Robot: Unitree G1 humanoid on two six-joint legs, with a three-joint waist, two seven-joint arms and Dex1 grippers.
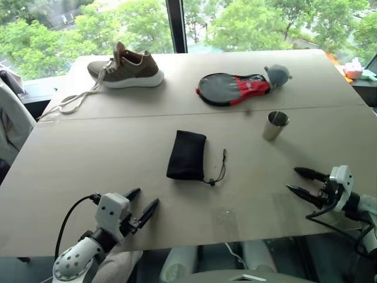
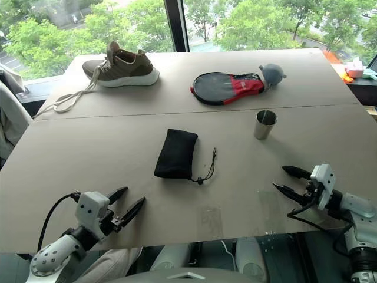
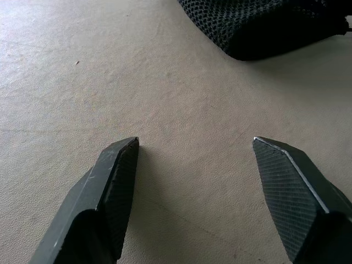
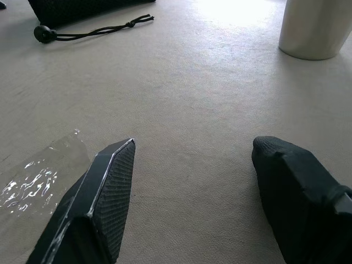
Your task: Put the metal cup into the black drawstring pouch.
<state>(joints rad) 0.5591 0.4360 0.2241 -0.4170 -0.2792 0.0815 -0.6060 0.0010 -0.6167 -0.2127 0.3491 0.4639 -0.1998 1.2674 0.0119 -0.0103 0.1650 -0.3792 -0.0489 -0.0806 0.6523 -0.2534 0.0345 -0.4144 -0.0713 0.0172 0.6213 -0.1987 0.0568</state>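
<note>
I need to grab the black pouch [image 1: 187, 155] by the edge of its opening [image 1: 191, 179] with my left gripper next, because the pouch lies flat and slack on the tabletop.
The metal cup [image 1: 275, 125] stands upright, mouth up, right of centre on the beige table [image 1: 88, 159]; its base shows in the right wrist view [image 4: 316, 30]. The black drawstring pouch [image 1: 187, 155] lies flat at the table's middle, its cord [image 1: 219, 171] trailing off its near right corner. My left gripper [image 1: 142, 204] rests open and empty on the table at the near left edge, short of the pouch [image 3: 258, 25]. My right gripper [image 1: 297, 180] is open and empty at the near right, some way in front of the cup.
A brown shoe [image 1: 125, 67] with loose laces sits at the far left. A black-and-red paddle-shaped case [image 1: 232, 88] and a grey plush toy [image 1: 277, 75] lie at the far right. A clear plastic scrap [image 1: 225, 223] rests near the front edge.
</note>
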